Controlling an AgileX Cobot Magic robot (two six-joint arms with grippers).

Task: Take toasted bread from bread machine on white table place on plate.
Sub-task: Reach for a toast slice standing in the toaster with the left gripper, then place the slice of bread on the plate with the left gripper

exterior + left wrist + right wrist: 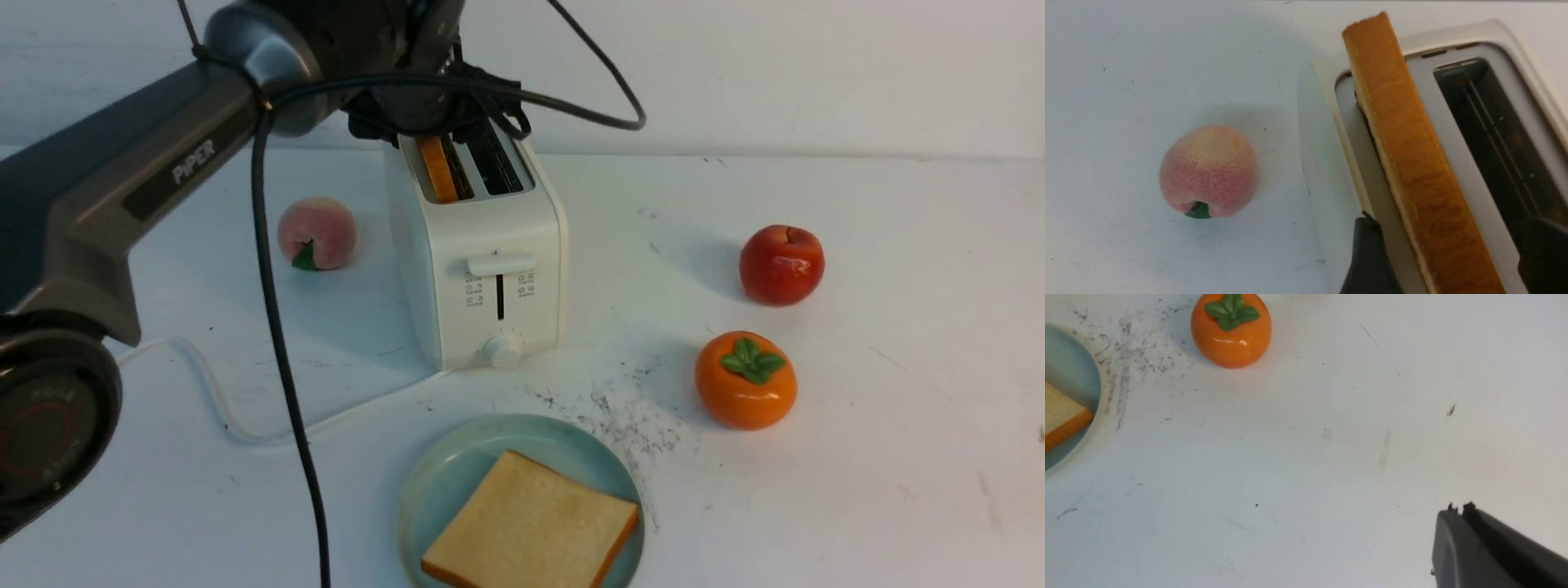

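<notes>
The slot's sides close around the toasted bread's lower part, so my left gripper next needs to grab its raised top crust [437,168] to take it out.
The white bread machine [490,269] stands on the white table [898,408]. One slice of toasted bread [437,167] stands upright in its left slot, orange crust up [1404,155]; the right slot [1494,134] is empty. My left gripper [1449,220] hangs over the machine's back end [433,114], open, one finger on each side of that slice and not closed on it. A second slice [531,523] lies flat on the blue-green plate [433,482] in front. My right gripper [1457,508] is shut and holds nothing, above bare table to the right of the plate [1069,363].
A toy peach [317,233] lies left of the bread machine. A red apple [781,265] and an orange persimmon [745,380] sit to its right. The white cord [212,392] loops across the table at front left. A black cable [277,343] hangs from my left arm.
</notes>
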